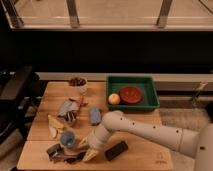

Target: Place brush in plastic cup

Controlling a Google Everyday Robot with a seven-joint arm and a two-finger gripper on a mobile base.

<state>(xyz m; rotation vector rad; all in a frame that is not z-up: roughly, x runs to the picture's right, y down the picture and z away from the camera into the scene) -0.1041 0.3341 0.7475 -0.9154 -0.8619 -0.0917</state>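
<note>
I should next grab the brush by the tip of its black handle with my gripper, to place the brush in the plastic cup.
The plastic cup is small, round and blue-grey, and stands upright near the table's front left. The brush lies flat just in front of the cup, its dark blocky head to the left and its black handle running right toward my gripper. My gripper is low over the table, right of the cup, at the handle's right end. Its two pale fingers are spread apart, and I cannot tell whether they touch the handle. A flat black block lies just right of the gripper.
A green tray with a red plate sits at the back right, an apple beside it. A white bowl, crumpled wrappers, a blue packet and yellow pieces crowd the left half. The table's front edge is close.
</note>
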